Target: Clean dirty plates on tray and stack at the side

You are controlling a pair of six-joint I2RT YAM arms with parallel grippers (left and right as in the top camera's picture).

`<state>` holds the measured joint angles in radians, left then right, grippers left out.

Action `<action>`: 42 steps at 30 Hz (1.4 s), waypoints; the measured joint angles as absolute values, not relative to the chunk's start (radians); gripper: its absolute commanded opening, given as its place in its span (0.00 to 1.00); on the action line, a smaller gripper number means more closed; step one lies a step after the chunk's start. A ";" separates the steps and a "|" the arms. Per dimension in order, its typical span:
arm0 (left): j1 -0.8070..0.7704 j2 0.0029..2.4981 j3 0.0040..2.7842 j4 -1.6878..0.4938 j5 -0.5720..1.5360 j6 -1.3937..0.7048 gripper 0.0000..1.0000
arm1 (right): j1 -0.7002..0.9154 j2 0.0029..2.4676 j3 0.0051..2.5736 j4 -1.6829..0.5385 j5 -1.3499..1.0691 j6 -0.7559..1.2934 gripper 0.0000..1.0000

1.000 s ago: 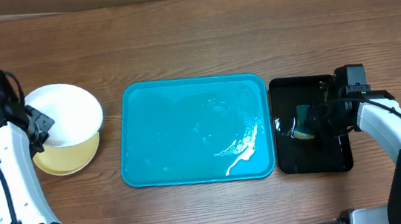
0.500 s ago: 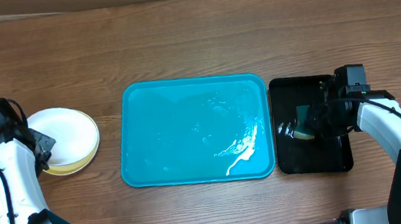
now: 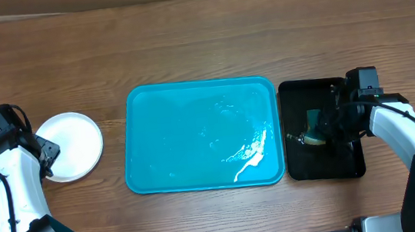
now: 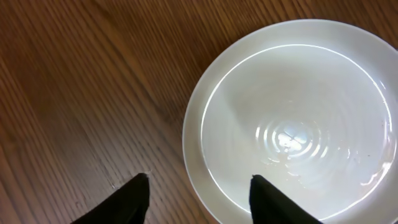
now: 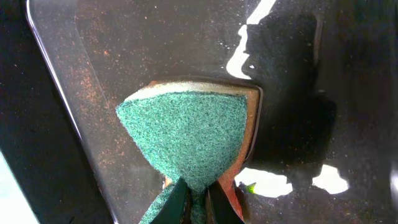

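My right gripper is ready to open. Below my fingers, the sponge's lower edge [image 3: 314, 142] [image 5: 251, 118] touches the bottom of the black tray, so the sponge would rest there if I let go now.
A white plate [image 3: 73, 144] [image 4: 292, 118] lies flat on the table left of the tray [image 3: 171, 135]; anything under it is hidden. My left gripper [image 3: 47, 153] [image 4: 199, 182] stands open at the plate's left rim. One fingertip is over the wood and the other over the plate, neither gripping it. The turquoise tray holds no plates, only a white smear [image 3: 250, 154]. My right gripper [image 3: 319, 129] [image 5: 198, 200] is shut on a green-topped sponge [image 5: 186, 137] over the black tray [image 3: 343, 159].
The narrow black tray [image 5: 93, 74] beside the turquoise tray's right rim is wet, with bright puddles [image 5: 264, 183] and orange specks. Bare wooden table [image 3: 199, 39] lies behind both trays and around the plate.
The white plate came down and toward the front from its raised, offset spot, and now covers the pale yellow-green plate. My left gripper has opened and let it go. The right arm has held still.
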<state>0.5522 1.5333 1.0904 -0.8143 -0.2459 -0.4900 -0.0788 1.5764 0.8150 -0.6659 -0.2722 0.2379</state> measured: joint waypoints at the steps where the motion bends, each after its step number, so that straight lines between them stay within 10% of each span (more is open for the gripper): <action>1: 0.552 1.533 1.090 -0.815 -0.236 -0.484 0.61 | -0.079 1.576 0.815 -0.665 -0.272 0.239 0.05; 17: 0.337 1.454 1.136 -0.814 0.055 -0.280 0.77 | -0.079 1.576 0.918 -0.762 -0.262 0.212 0.41; 27: 0.046 1.417 1.142 -0.873 0.155 -0.146 1.00 | 0.012 1.533 1.089 -0.891 -0.247 0.166 0.43; 33: -0.007 1.417 1.142 -0.969 0.210 -0.093 1.00 | 0.197 1.533 1.089 -0.875 -0.149 0.144 1.00; 42: -0.007 1.417 1.142 -1.205 0.218 -0.094 1.00 | 0.241 1.514 1.089 -0.935 -0.104 0.171 1.00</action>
